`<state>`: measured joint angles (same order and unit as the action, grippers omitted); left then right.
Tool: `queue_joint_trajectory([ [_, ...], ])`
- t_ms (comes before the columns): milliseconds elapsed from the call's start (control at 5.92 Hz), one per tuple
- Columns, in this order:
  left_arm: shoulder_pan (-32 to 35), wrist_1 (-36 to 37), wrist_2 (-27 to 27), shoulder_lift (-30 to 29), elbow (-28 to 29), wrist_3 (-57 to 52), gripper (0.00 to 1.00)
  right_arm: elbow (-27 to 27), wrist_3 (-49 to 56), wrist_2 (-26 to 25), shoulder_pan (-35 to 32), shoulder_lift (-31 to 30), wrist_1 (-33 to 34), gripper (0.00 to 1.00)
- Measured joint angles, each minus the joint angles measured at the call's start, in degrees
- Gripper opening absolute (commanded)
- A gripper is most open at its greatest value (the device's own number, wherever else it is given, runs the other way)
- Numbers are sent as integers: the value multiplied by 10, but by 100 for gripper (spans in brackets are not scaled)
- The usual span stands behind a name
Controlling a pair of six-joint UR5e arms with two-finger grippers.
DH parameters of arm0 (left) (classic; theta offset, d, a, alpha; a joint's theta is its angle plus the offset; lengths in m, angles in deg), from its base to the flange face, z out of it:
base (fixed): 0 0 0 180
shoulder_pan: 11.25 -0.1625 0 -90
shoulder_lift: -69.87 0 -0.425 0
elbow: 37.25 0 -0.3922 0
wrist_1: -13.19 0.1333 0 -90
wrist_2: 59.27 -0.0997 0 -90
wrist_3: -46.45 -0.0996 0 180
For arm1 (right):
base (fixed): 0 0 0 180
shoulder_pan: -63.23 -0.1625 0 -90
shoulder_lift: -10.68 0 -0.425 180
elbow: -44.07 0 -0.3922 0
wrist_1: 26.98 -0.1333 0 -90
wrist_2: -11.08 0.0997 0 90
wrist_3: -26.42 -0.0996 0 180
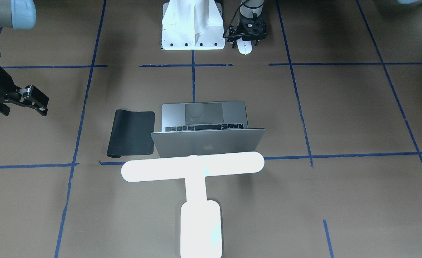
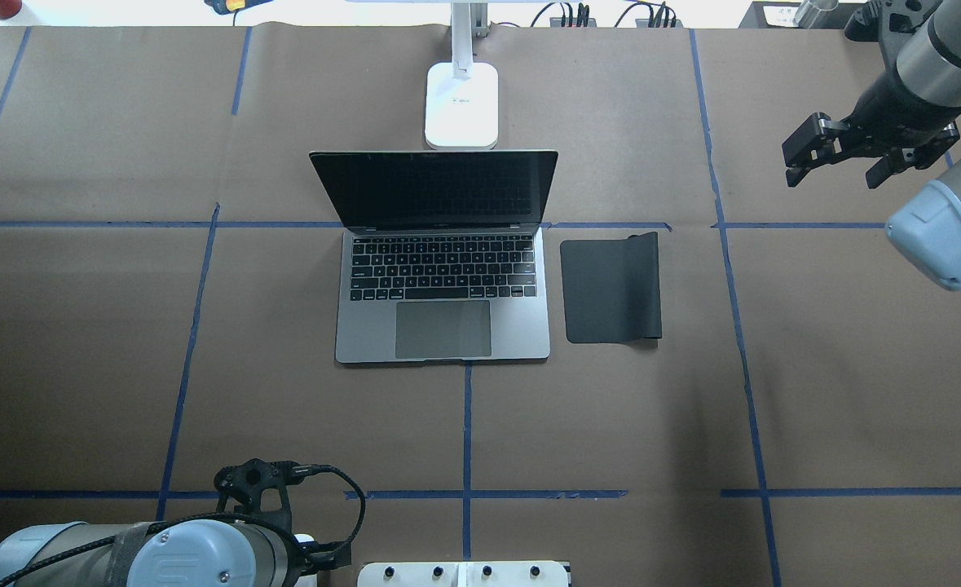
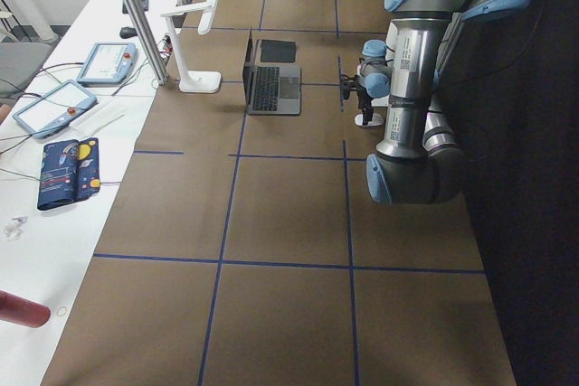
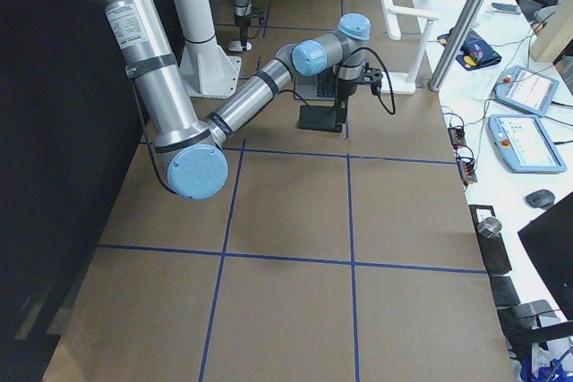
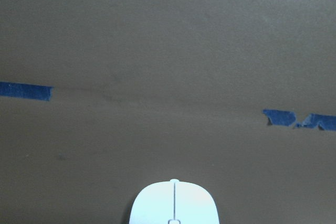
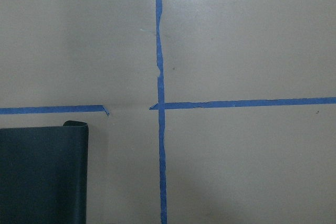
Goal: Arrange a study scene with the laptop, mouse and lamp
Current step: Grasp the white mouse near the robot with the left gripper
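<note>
I should close my left gripper now: its fingers reach low along both sides of the white mouse [image 1: 246, 49], only its front end past them. Closing now would hold it.
The laptop [image 2: 443, 326] stands open mid-table with its grey lid [image 1: 207, 143] toward the far side. Behind it is the white lamp [image 1: 193, 168], its base [image 2: 461, 106] on the table. Close to the robot's base lies the white mouse [image 1: 246, 49], which fills the bottom edge of the left wrist view [image 5: 173, 205]. My left gripper [image 1: 245, 44] points down over the mouse, fingers spread to either side of it, open. My right gripper [image 2: 830, 175] hovers open and holds nothing, out past the far right of the black mouse pad [image 2: 610, 285].
The mouse pad [image 1: 132, 132] lies flat beside the laptop, one edge curled [image 6: 76, 125]. The white ribbed pedestal [image 1: 193, 25] stands right beside the mouse and left gripper. Blue tape lines grid the brown paper. Tablets and cables sit on the white bench [image 4: 519, 96] past the table.
</note>
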<state>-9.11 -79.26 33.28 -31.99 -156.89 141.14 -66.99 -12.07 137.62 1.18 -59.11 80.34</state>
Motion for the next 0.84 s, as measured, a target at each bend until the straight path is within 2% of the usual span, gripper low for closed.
queue_joint_trajectory([
  [169,0,0,0,0,4,1,100,-1,0,0,0,0,0,100],
  [338,0,0,1,0,8,1,83,-2,0,0,0,-1,0,100],
  [507,-1,0,1,0,9,2,36,-2,0,0,0,0,0,100],
  [676,-1,0,2,-3,8,1,9,-2,0,-1,0,0,0,100],
  [845,-1,0,3,-6,7,-2,1,-2,0,-1,0,-1,0,100],
])
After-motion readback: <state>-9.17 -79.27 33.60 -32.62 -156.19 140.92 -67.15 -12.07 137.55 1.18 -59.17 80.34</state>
